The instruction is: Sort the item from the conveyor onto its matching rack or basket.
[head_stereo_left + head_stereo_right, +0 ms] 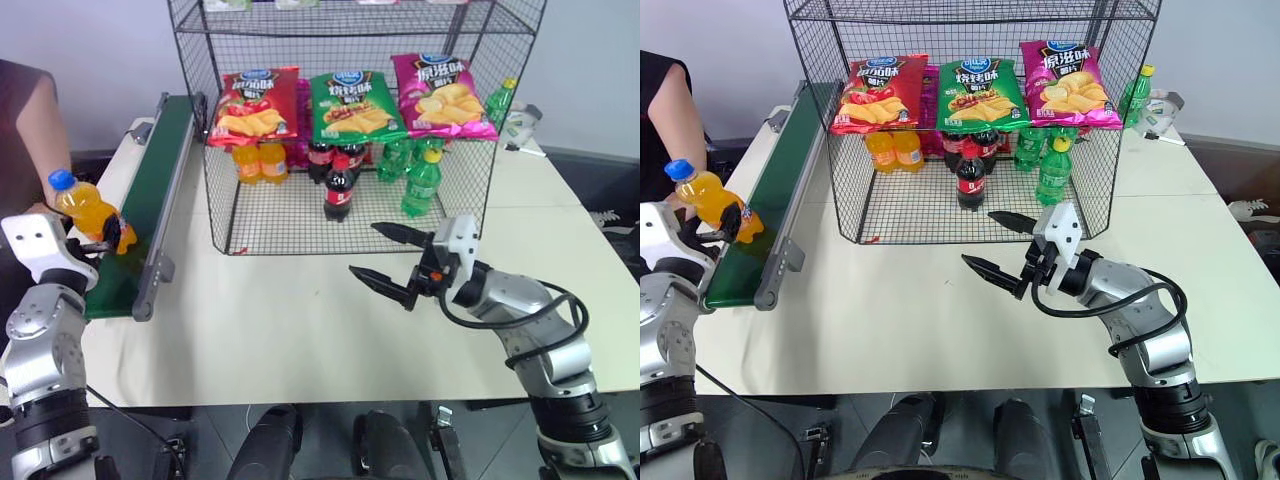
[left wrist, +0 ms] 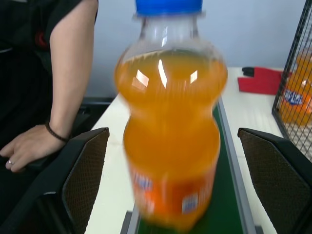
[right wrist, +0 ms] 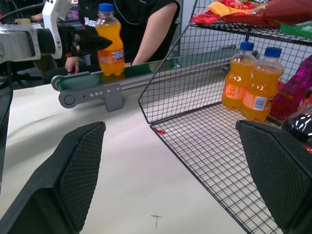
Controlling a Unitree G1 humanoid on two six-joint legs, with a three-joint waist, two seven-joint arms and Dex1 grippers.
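My left gripper has its fingers beside the orange bottle's middle (image 1: 95, 215) above the green conveyor, so it should close on the bottle. Closing now would hold it.
The item, a small orange soda bottle (image 1: 85, 212) with a blue cap, stands on the near end of the dark green conveyor (image 1: 150, 180). My left gripper (image 1: 108, 235) is open around it. Its fingers (image 2: 83, 180) flank the bottle (image 2: 170, 136) with a gap on each side. The black wire rack (image 1: 270, 225) stands on the table right of the belt. In front of it, my right gripper (image 1: 365, 250) hovers open over the table with nothing between its fingers.
On the rack's lower tier stand orange bottles (image 1: 258, 160), cola bottles (image 1: 338, 185) and green bottles (image 1: 420, 180); chip bags (image 1: 355, 105) lie on the shelf above. A person's arm (image 2: 73, 73) and hand rest left of the conveyor. A red object (image 2: 263, 80) lies on the white table (image 1: 300, 320).
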